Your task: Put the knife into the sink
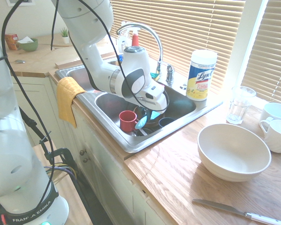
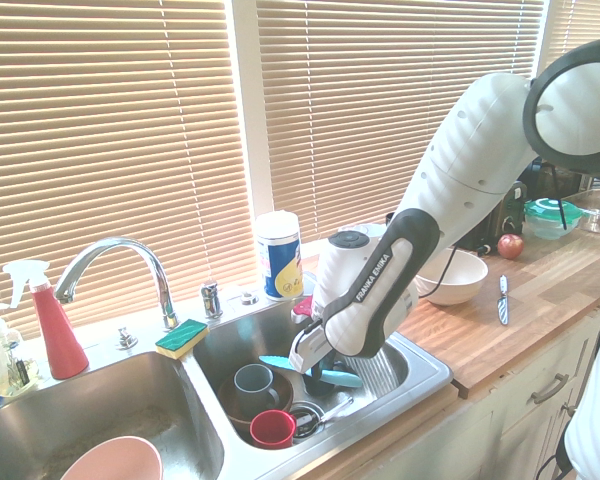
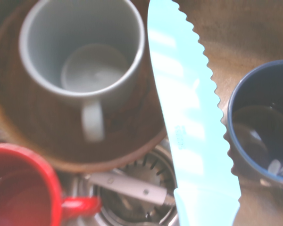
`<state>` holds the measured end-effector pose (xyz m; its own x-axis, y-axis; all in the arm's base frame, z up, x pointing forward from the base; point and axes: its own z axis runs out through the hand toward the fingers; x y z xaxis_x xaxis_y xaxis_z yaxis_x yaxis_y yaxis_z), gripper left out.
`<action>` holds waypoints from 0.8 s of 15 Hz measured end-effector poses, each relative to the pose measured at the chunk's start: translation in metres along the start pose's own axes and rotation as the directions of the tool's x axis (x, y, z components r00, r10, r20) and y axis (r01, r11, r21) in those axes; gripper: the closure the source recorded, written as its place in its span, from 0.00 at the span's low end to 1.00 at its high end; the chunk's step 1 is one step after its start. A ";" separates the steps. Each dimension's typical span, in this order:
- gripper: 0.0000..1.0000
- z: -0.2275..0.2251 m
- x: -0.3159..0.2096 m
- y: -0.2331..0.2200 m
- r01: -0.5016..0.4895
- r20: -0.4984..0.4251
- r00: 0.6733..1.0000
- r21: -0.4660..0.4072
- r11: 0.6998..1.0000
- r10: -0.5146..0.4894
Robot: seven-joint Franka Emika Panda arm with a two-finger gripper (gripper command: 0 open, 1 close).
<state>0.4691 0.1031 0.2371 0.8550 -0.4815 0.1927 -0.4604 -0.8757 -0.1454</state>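
Observation:
My gripper should stay closed on the teal knife until it is lower: it hangs above the grey mug and brown plate in the wrist view.
The light-teal knife hangs level, low inside the right basin of the steel sink, and my gripper is shut on it near its middle. From the other side, the knife shows as a teal patch under my gripper, above the dishes in the sink. Up close, the serrated blade passes between a grey mug on a brown plate and a red cup on the left and a dark blue cup on the right. The knife touches none of them that I can see.
On the wooden counter stand a cream bowl, a white-handled table knife, a glass and white mugs, and on the sink's steel rim a wipes canister. The chrome faucet arches behind the arm. A yellow cloth hangs over the sink's front.

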 end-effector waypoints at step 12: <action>0.00 0.073 -0.007 0.006 -0.058 0.074 0.995 -0.051 0.997 0.062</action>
<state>0.4776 0.1041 0.1639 0.8401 -0.5310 0.1108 -0.5212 -0.8468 -0.1063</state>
